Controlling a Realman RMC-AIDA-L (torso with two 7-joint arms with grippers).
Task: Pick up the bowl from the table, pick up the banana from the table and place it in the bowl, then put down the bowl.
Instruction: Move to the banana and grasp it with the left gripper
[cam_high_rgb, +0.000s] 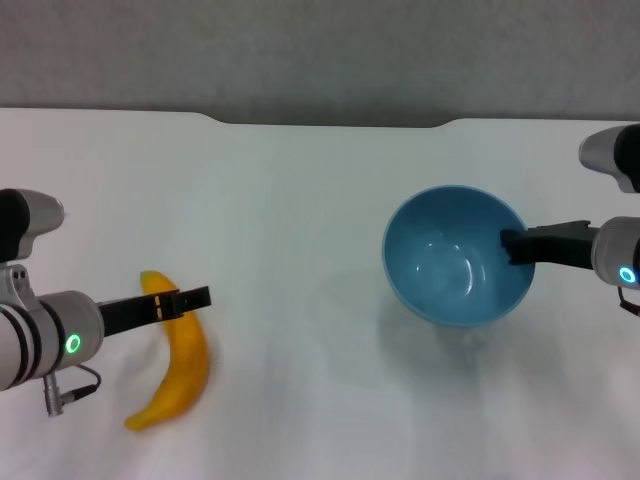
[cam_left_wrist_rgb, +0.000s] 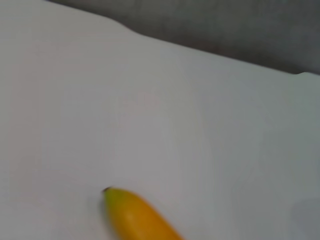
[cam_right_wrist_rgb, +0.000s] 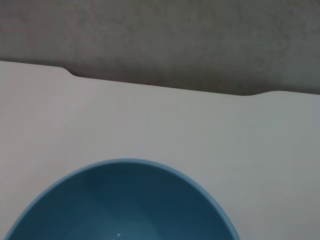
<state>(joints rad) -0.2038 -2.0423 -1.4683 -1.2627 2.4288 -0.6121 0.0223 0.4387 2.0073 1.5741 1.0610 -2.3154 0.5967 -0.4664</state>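
The fingers of my left gripper are above the banana's upper end (cam_high_rgb: 152, 282), short of its middle (cam_high_rgb: 185, 360), so they need to move toward the middle before they close on the banana.
The light-blue bowl (cam_high_rgb: 440, 265) hangs tilted a little above the white table (cam_high_rgb: 300, 180) at the right, casting a shadow beneath it. My right gripper (cam_high_rgb: 512, 246) is shut on its right rim. In the right wrist view the bowl (cam_right_wrist_rgb: 120, 200) fills the lower part. The yellow banana (cam_high_rgb: 185, 365) lies on the table at the left. My left gripper (cam_high_rgb: 190, 299) sits across the banana's upper end, close over it. Only the tip end of the banana (cam_left_wrist_rgb: 137, 217) shows in the left wrist view.
The table's notched far edge (cam_high_rgb: 330, 124) runs along the back, with a grey wall (cam_high_rgb: 320, 50) behind it. White tabletop lies between the banana and the bowl.
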